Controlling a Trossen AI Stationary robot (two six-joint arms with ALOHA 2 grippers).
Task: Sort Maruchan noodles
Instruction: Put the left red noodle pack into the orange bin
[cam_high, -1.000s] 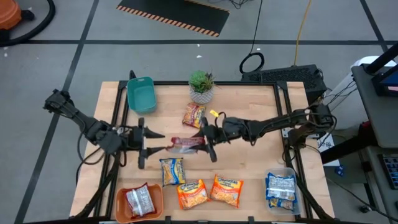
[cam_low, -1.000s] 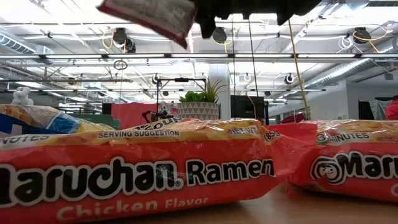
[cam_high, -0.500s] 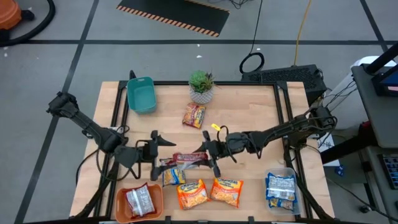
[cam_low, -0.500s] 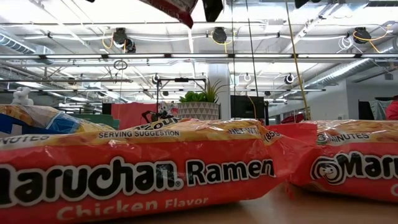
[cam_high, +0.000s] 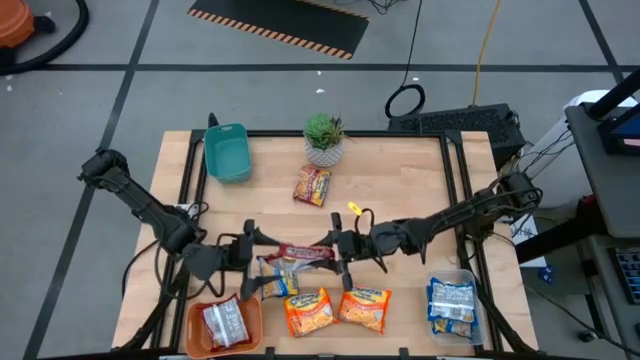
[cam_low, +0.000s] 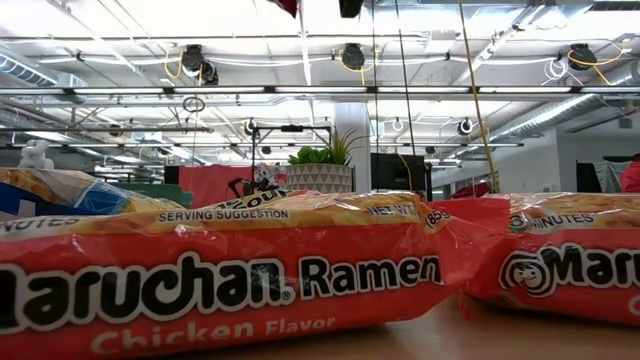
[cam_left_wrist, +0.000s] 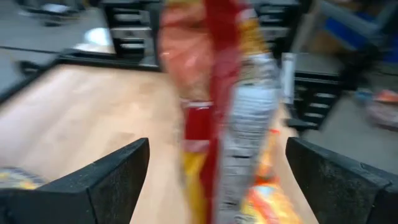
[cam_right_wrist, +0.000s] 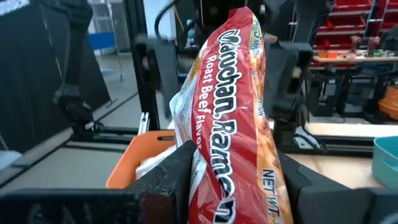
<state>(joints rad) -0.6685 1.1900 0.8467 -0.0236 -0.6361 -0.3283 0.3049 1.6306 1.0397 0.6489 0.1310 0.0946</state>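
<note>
The left gripper grabs the packet by its loose end (cam_high: 284, 252) next, to sort the dark red packet into the orange bin.
A dark red Maruchan packet (cam_high: 300, 253) hangs above the table's near middle, with my right gripper (cam_high: 338, 258) shut on its right end. My left gripper (cam_high: 250, 262) is open; its fingers (cam_left_wrist: 118, 180) stand on either side of the packet's left end (cam_left_wrist: 217, 93) without touching it. A blue-and-yellow packet (cam_high: 278, 282) and two orange packets (cam_high: 308, 312) (cam_high: 364, 308) lie flat on the table below. Another packet (cam_high: 312, 186) lies near the plant. Only a red corner of the held packet (cam_low: 290, 5) shows in the low view. My right gripper pinches the red packet's flat faces near its right end (cam_right_wrist: 236, 180) between its two fingers (cam_right_wrist: 174, 174). The fingers come level from the table's right and lie along the packet. The packet stands on edge, stretched out level toward my left gripper, clear of the table.
An orange bin (cam_high: 225, 322) at the near left holds a silver-red packet. A clear bin (cam_high: 452, 305) at the near right holds blue packets. A teal bin (cam_high: 227, 152) and a potted plant (cam_high: 324, 138) stand at the far side.
Both grippers have moved toward the table's near edge, my right one carrying the red packet with it. The packet has stayed level and clear of the table, and now hangs over the blue-and-yellow packet.
</note>
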